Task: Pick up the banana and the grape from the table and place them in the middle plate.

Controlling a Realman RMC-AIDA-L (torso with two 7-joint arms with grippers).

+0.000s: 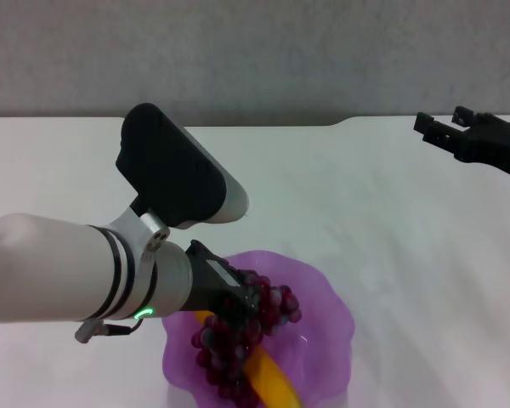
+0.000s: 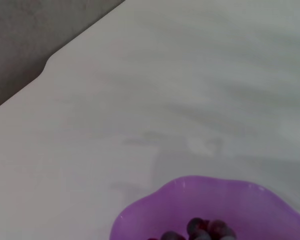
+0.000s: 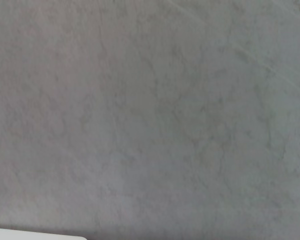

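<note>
My left gripper opens next, since the grape bunch [image 1: 229, 348] drapes onto the banana [image 1: 274, 384] inside the purple plate and would remain in the plate.
The purple middle plate [image 1: 323, 297] sits at the near centre of the white table [image 1: 365, 221]. Inside it lies the yellow banana [image 1: 274, 384], partly covered by the dark red grape [image 1: 229, 348] bunch. My left gripper [image 1: 242, 304] is low over the plate, shut on the grape bunch, which drapes down onto the banana. In the left wrist view the plate [image 2: 155, 210] rim and a few grapes [image 2: 205, 229] show at the picture's edge. At the far right, above the table, my right gripper [image 1: 446, 127] hangs open and holds nothing.
The table's far edge has a notch [image 1: 344, 121], with a grey wall [image 1: 238, 51] behind it. The right wrist view shows a grey surface [image 3: 150, 115] and, at the bottom left, a white corner of the table.
</note>
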